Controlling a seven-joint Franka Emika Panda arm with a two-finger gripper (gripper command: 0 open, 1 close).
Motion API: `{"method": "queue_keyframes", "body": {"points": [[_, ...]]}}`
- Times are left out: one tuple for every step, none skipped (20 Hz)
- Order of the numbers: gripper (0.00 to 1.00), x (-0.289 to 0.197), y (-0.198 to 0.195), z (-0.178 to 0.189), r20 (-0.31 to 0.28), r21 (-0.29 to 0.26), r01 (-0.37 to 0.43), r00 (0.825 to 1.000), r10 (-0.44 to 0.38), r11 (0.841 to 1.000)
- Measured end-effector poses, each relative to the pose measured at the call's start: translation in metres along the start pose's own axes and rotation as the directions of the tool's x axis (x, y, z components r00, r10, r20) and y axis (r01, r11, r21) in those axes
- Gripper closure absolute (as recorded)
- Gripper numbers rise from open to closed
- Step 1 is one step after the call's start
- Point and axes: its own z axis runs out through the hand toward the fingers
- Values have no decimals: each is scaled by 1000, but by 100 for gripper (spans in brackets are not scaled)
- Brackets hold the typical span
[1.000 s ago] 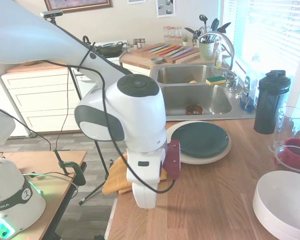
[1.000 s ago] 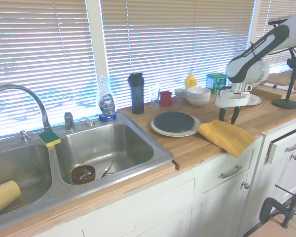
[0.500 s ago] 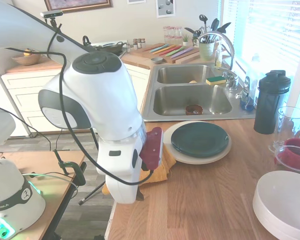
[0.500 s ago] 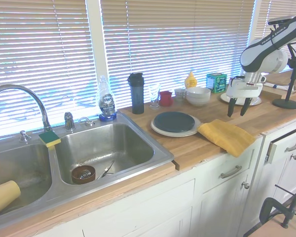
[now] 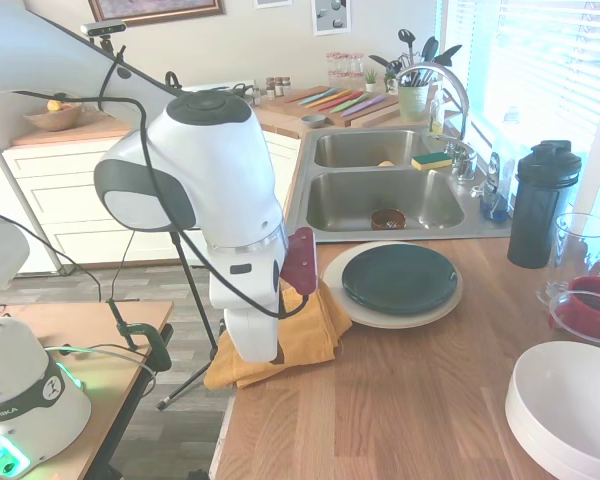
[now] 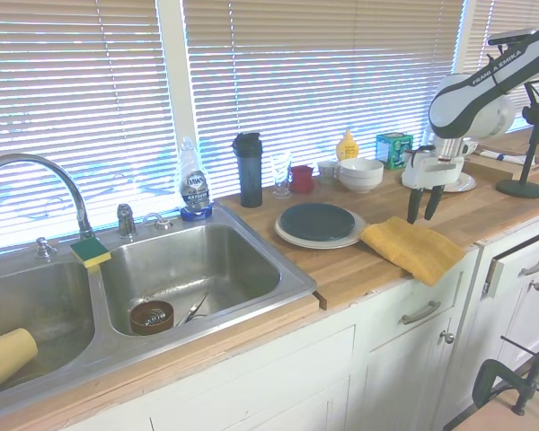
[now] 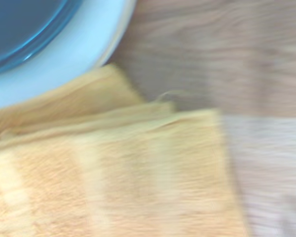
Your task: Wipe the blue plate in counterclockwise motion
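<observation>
Next, my gripper grabs the yellow cloth by its layered, folded edge (image 6: 404, 232) to wipe the blue plate (image 6: 317, 220).
The blue plate (image 5: 398, 278) is dark teal and rests on a larger cream plate (image 5: 380, 318) on the wooden counter. The second exterior view also shows the blue plate (image 6: 317, 220). A yellow cloth (image 6: 413, 247) lies folded beside the plates, partly over the counter's front edge. My gripper (image 6: 421, 212) hangs open just above the cloth's far end, empty, fingers pointing down. In the first exterior view the arm hides part of the gripper and part of the cloth (image 5: 305, 338). The wrist view shows the blue plate's edge (image 7: 19, 24), the cream rim (image 7: 84, 49) and the cloth (image 7: 113, 182).
A large white bowl (image 5: 565, 410), a red cup (image 5: 592, 305), a clear glass (image 5: 580, 238) and a black shaker bottle (image 5: 540, 205) stand around the plates. The double sink (image 5: 385, 195) lies behind them. Stacked white bowls (image 6: 361, 173) sit near the window.
The gripper swung away toward the counter's far end, then came back and lower over the yellow cloth. It stays open. Plates and cloth have not moved.
</observation>
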Motion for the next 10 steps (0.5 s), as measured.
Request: {"method": "queue_keyframes", "body": {"points": [[100, 1, -3, 9, 12, -8, 0, 1000, 0, 1000], [100, 3, -5, 19, 24, -17, 0, 1000, 1, 1000], [100, 7, -8, 28, 36, -25, -2, 999, 3, 1000], [100, 12, -11, 36, 43, -31, -6, 999, 7, 1000], [100, 17, -14, 42, 49, -34, -8, 999, 10, 999], [100, 21, -19, 41, 49, -30, -9, 999, 10, 1000], [0, 23, -21, 41, 50, -29, -9, 999, 10, 1000], [0, 24, -23, 41, 49, -28, -6, 999, 8, 1000], [0, 23, -25, 41, 49, -27, -3, 999, 4, 1000], [0, 22, -26, 41, 48, -27, 1, 999, 0, 1000]]}}
